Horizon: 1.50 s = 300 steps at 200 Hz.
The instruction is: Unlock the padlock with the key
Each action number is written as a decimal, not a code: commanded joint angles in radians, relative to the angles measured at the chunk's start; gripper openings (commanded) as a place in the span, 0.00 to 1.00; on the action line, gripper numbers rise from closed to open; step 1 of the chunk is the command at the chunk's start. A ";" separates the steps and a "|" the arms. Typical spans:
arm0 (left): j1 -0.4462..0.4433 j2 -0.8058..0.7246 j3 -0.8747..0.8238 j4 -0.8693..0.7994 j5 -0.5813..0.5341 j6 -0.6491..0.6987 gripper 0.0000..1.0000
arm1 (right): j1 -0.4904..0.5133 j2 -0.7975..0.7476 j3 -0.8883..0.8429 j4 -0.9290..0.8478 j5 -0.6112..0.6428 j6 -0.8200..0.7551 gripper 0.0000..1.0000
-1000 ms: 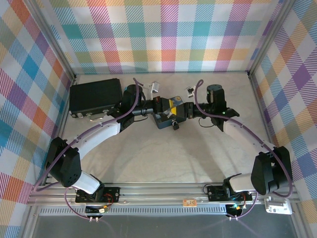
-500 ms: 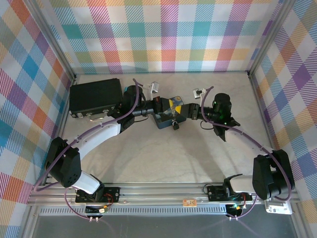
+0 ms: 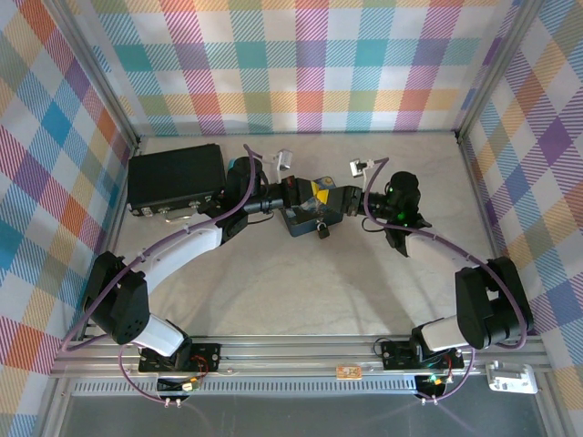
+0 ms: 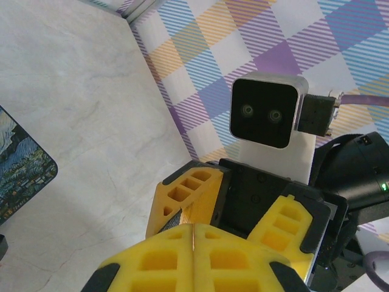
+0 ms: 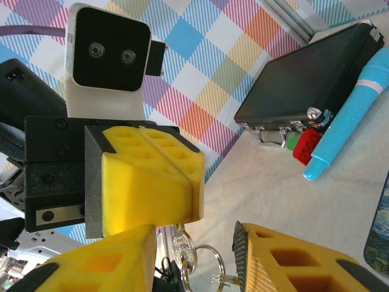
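I need to grab the key by its round silvery head [image 5: 185,250] with my right gripper, so the key's end in my left gripper stays free to unlock the padlock.
In the right wrist view my left gripper [image 5: 192,193] hangs shut on the key [image 5: 184,244], whose round silvery head and key ring [image 5: 213,260] dangle below its yellow fingers. My right gripper [image 5: 194,267] is open, with one finger on each side of the key and ring and neither touching them. From above, the left gripper [image 3: 316,194] and the right gripper [image 3: 340,202] meet tip to tip over the blue-and-yellow painted box [image 3: 299,223]. The tiny dark padlock [image 3: 322,232] lies at the box's near edge. The left gripper [image 4: 193,243] is pressed shut in its own view.
A black case [image 3: 175,177] lies at the back left, also seen in the right wrist view as the black case [image 5: 310,85]. Beside it are a light-blue cylinder [image 5: 347,118] and a red block [image 5: 307,146]. Plaid walls close in three sides.
The right arm's wrist turned and its forearm swung closer in, and its jaws opened a little wider. The left arm held still with the key.
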 commanded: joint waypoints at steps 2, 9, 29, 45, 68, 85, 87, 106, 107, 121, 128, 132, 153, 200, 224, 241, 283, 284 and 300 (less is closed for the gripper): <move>-0.007 -0.037 -0.011 0.048 -0.014 -0.014 0.00 | 0.024 0.000 -0.019 0.067 -0.029 0.025 0.39; -0.007 -0.039 -0.013 0.050 -0.020 -0.015 0.00 | 0.025 -0.002 -0.022 0.068 -0.030 0.027 0.40; -0.007 -0.037 -0.011 0.059 -0.021 -0.024 0.00 | 0.028 -0.009 -0.034 0.070 -0.028 0.032 0.40; -0.007 -0.037 -0.013 0.058 -0.029 -0.024 0.00 | 0.028 -0.019 -0.041 0.069 -0.025 0.032 0.40; -0.007 -0.041 -0.026 0.074 -0.043 -0.035 0.00 | 0.028 -0.041 -0.052 0.055 -0.009 0.025 0.37; -0.007 -0.047 -0.041 0.089 -0.049 -0.042 0.00 | 0.028 -0.052 -0.061 0.040 0.009 0.012 0.31; -0.007 -0.048 -0.042 0.089 -0.049 -0.043 0.00 | 0.028 -0.052 -0.061 0.040 0.010 0.012 0.30; -0.007 -0.050 -0.045 0.087 -0.048 -0.044 0.00 | 0.028 -0.048 -0.063 0.048 0.032 0.015 0.28; -0.007 -0.050 -0.045 0.087 -0.048 -0.044 0.00 | 0.028 -0.046 -0.063 0.050 0.034 0.015 0.28; -0.007 -0.047 -0.044 0.089 -0.046 -0.047 0.00 | 0.029 -0.039 -0.059 0.072 0.050 0.024 0.29; -0.007 -0.045 -0.042 0.090 -0.045 -0.049 0.00 | 0.028 -0.033 -0.059 0.085 0.056 0.030 0.30; -0.007 -0.044 -0.041 0.090 -0.044 -0.049 0.00 | 0.028 -0.030 -0.056 0.090 0.057 0.032 0.30; -0.007 -0.045 -0.045 0.098 -0.047 -0.052 0.00 | 0.028 -0.010 -0.047 0.107 0.059 0.043 0.30; -0.007 -0.051 -0.055 0.099 -0.046 -0.057 0.00 | 0.028 0.027 -0.036 0.147 0.057 0.070 0.28; -0.008 -0.056 -0.063 0.102 -0.047 -0.061 0.00 | 0.028 0.046 -0.036 0.186 0.057 0.097 0.32; -0.009 -0.059 -0.069 0.104 -0.048 -0.064 0.00 | 0.028 0.052 -0.036 0.206 0.057 0.110 0.35; -0.008 -0.066 -0.076 0.113 -0.056 -0.068 0.00 | 0.028 0.055 -0.033 0.200 0.047 0.112 0.15; -0.008 -0.067 -0.076 0.114 -0.056 -0.068 0.00 | 0.028 0.055 -0.034 0.201 0.047 0.111 0.15; -0.009 -0.065 -0.076 0.119 -0.056 -0.072 0.00 | 0.028 0.058 -0.035 0.204 0.045 0.113 0.07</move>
